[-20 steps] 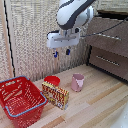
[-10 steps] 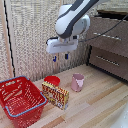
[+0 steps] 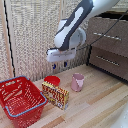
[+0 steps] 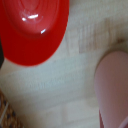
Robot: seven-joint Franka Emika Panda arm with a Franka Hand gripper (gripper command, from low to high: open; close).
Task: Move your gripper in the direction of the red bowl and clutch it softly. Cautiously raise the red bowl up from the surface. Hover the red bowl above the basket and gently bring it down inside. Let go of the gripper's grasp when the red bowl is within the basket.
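Note:
I need to lift the red bowl next and bring it down into the basket, so I need to pick it up with my gripper by its rim.
The red bowl sits on the wooden table behind the yellow-red box, between the basket and the pink cup. In the wrist view the red bowl is large and close. The gripper hangs in the air above the bowl, clear of it, with its two dark blue fingertips apart and nothing between them. The red mesh basket with a blue-grey rim stands at the exterior view's left and holds nothing that shows.
A yellow-red box stands just in front of the bowl. A pink cup stands to the bowl's right and also shows in the wrist view. A wooden drawer unit is at the back right.
The arm has lowered, bringing the gripper closer to the red bowl. Nothing on the table has moved.

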